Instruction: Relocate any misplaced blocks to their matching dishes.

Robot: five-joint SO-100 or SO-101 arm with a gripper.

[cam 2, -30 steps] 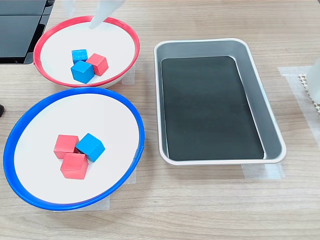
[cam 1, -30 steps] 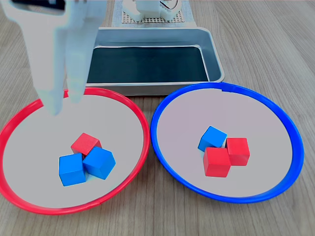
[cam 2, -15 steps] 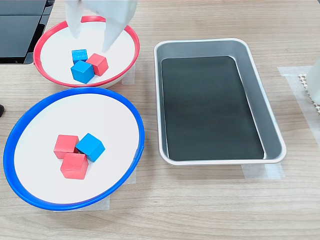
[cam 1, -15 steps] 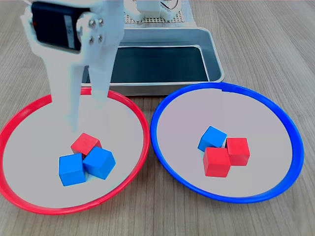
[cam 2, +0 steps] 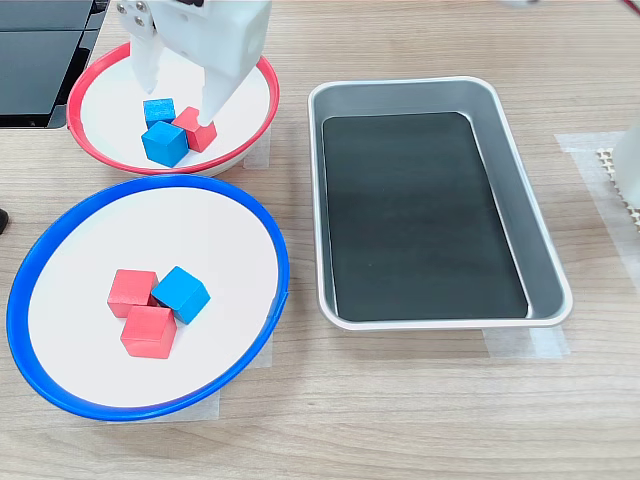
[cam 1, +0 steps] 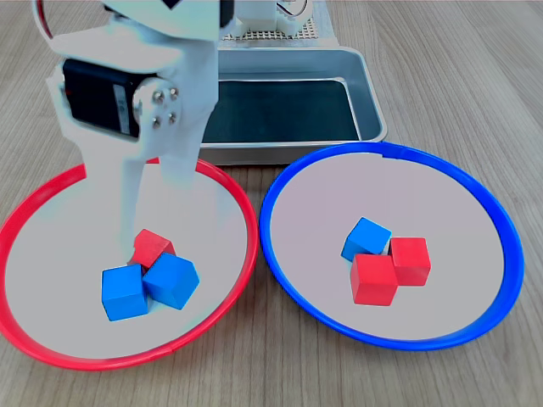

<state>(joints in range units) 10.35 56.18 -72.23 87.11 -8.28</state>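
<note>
I will next grab the blue block beside the red one by its opposite sides. Then my gripper can move it into the blue-rimmed dish [cam 1: 450, 212].
The red-rimmed dish [cam 1: 51, 237] [cam 2: 245, 100] holds one red block [cam 1: 151, 246] [cam 2: 199, 134] and two blue blocks [cam 1: 124, 291] [cam 1: 173, 280] [cam 2: 165, 143] [cam 2: 158, 109], all touching. In the blue-rimmed dish [cam 1: 450, 212] [cam 2: 120, 230] lie one blue block [cam 1: 366, 238] [cam 2: 181, 293] and two red blocks [cam 1: 373, 278] [cam 1: 411, 259] [cam 2: 148, 330] [cam 2: 131, 289]. My white gripper [cam 1: 153, 216] [cam 2: 178, 105] is open and reaches down into the red-rimmed dish. Its longer finger comes down right beside the red block and hides part of it. Nothing is held.
A rectangular grey metal tray [cam 1: 373, 110] [cam 2: 420, 210] with a dark bottom lies behind the dishes in the first exterior view and on the second exterior view's right. The arm's white base [cam 1: 254, 21] stands beyond the tray. Wooden tabletop surrounds everything.
The open gripper has come down from above the red-rimmed dish's far rim into the dish, to the cluster of blocks. No block has moved.
</note>
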